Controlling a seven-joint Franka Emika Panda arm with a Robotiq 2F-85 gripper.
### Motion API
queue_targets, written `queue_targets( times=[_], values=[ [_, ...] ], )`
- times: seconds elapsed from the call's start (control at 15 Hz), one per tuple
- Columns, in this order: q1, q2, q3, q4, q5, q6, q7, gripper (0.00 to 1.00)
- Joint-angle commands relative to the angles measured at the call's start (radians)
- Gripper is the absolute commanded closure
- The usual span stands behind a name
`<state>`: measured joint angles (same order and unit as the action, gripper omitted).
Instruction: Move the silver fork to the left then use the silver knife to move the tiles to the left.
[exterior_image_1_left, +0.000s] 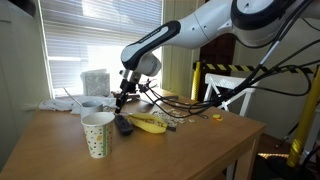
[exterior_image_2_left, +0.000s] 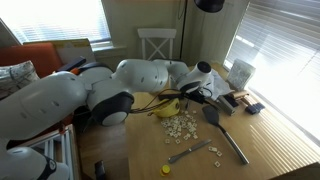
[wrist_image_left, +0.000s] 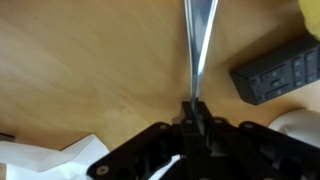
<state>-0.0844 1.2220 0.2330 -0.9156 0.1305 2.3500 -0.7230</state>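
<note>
My gripper should open, as flat table is below the silver fork and the fork would lie beside the dark remote.
My gripper (wrist_image_left: 195, 108) is shut on the thin end of a slim shiny silver utensil, the silver fork (wrist_image_left: 198, 45), which runs up out of the wrist view over the wooden table. In both exterior views the gripper (exterior_image_1_left: 122, 100) (exterior_image_2_left: 205, 97) hangs low over the far part of the table, by a dark remote. The straight grey silver knife (exterior_image_2_left: 232, 147) lies flat near the front. The tiles (exterior_image_2_left: 180, 125) form a pale cluster in the middle of the table, apart from the gripper.
A dark remote (wrist_image_left: 275, 72) (exterior_image_1_left: 123, 125) lies next to the gripper. A banana (exterior_image_1_left: 150, 123), a dotted paper cup (exterior_image_1_left: 97, 133) and a tissue box (exterior_image_1_left: 95, 80) are nearby. Another utensil with a black end (exterior_image_2_left: 190, 152) and a small yellow-orange lump (exterior_image_2_left: 167, 169) lie near the knife.
</note>
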Motion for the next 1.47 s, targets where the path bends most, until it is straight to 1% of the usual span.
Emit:
queue_targets(
  times=[0.0,0.07,0.13,0.27,0.47,0.53,0.6,0.73,0.8,0.87,1.07,1.2,1.33,1.4],
  values=[
    [0.018,0.055,-0.013,0.083,-0.027,-0.026,-0.012,0.98],
    [0.019,0.053,-0.013,0.086,-0.026,-0.029,-0.012,0.67],
    [0.02,0.042,-0.014,0.085,-0.026,-0.039,-0.01,0.65],
    [0.019,-0.013,-0.021,0.059,-0.025,-0.081,0.014,0.53],
    [-0.007,-0.177,-0.036,-0.063,-0.02,-0.133,0.018,0.31],
    [-0.01,-0.213,-0.047,-0.081,-0.025,-0.146,0.031,0.25],
    [-0.012,-0.264,-0.067,-0.122,-0.025,-0.151,0.061,0.17],
    [-0.022,-0.354,-0.097,-0.208,-0.02,-0.131,0.112,0.05],
    [-0.02,-0.386,-0.115,-0.243,-0.024,-0.12,0.147,0.01],
    [-0.025,-0.422,-0.124,-0.285,-0.02,-0.116,0.171,0.0],
    [-0.019,-0.511,-0.173,-0.408,-0.046,-0.117,0.252,0.0],
    [-0.025,-0.562,-0.189,-0.496,-0.049,-0.106,0.295,0.0],
    [-0.031,-0.606,-0.204,-0.585,-0.046,-0.073,0.326,0.0],
    [-0.024,-0.626,-0.224,-0.63,-0.063,-0.053,0.349,0.0]
  ],
)
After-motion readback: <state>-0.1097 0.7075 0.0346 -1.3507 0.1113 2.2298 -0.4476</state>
